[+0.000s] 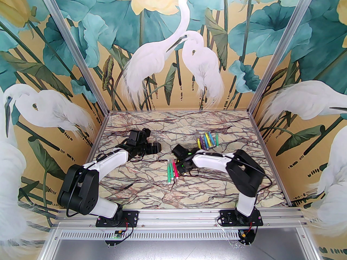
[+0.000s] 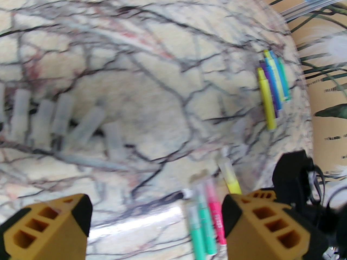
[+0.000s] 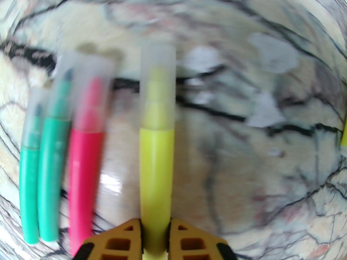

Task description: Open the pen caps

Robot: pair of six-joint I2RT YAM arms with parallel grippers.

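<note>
My left gripper needs to grab the yellow pen by its clear cap next and leave the pen's body to my right gripper, so that the pen can be opened.
My right gripper (image 3: 156,223) is shut on the body of a yellow pen (image 3: 156,172), whose clear cap (image 3: 157,72) is still on and points away from the fingers. Two green pens (image 3: 40,172) and a pink pen (image 3: 82,177) lie capped on the table just left of it. In the top view these capped pens (image 1: 172,172) lie at the table's middle, beside the right gripper (image 1: 180,165). My left gripper (image 2: 157,215) is open with nothing between its fingers, and faces the held yellow pen (image 2: 230,177). Several loose clear caps (image 2: 63,112) lie in a row to its left.
A tight cluster of several uncapped pens (image 1: 207,141), yellow, purple, blue and green, lies at the back right of the marbled table (image 1: 151,194). The left gripper (image 1: 154,148) hovers left of centre. Painted walls close in three sides.
</note>
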